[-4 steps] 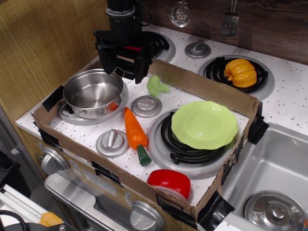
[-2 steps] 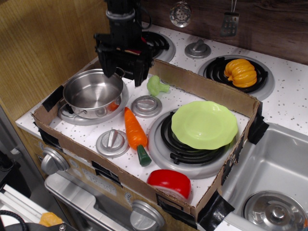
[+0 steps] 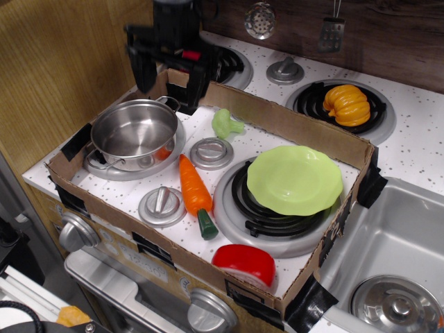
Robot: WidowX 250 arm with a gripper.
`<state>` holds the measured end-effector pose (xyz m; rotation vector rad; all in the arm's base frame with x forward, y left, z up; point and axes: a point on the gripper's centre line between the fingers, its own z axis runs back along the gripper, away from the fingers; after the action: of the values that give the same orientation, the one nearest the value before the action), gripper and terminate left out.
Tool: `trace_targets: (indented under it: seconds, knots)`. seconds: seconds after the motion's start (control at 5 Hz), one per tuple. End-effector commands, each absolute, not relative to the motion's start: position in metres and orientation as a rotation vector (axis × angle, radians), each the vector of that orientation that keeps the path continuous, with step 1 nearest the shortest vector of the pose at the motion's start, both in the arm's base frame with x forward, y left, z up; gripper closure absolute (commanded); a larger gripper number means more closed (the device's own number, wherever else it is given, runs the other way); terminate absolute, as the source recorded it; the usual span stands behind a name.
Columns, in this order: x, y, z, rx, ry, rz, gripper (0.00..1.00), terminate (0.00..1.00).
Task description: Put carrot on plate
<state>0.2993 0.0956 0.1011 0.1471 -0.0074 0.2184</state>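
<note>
The orange carrot should get onto the lime-green plate (image 3: 295,179), so the gripper should next grab it by its thin end (image 3: 186,168).
The orange carrot (image 3: 194,191) lies on the speckled toy stove top between two silver knobs, its dark green stem end pointing toward the front. The lime-green plate (image 3: 295,179) rests on the right front burner, to the right of the carrot. My black gripper (image 3: 164,82) hangs at the back left, above the far rim of the steel pot (image 3: 133,133), well away from the carrot. Its fingers are spread apart and hold nothing.
A cardboard wall (image 3: 291,125) rings the stove area. A small green broccoli toy (image 3: 225,123) lies behind the knobs. A red round toy (image 3: 244,263) sits at the front edge. A ribbed yellow pumpkin toy (image 3: 347,104) is on the back right burner. A sink (image 3: 395,250) is at right.
My gripper has risen and moved slightly left and back from above the pot's far rim. The carrot, plate and pot have not moved.
</note>
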Motion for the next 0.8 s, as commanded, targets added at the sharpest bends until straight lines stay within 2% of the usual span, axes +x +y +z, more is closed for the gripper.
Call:
trace_targets:
  seconds: [0.0, 0.6]
  knots:
    - [0.26, 0.071, 0.103, 0.113, -0.104, 0.569, 0.0, 0.0]
    - [0.263, 0.043, 0.076, 0.025, -0.105, 0.748, 0.0, 0.0]
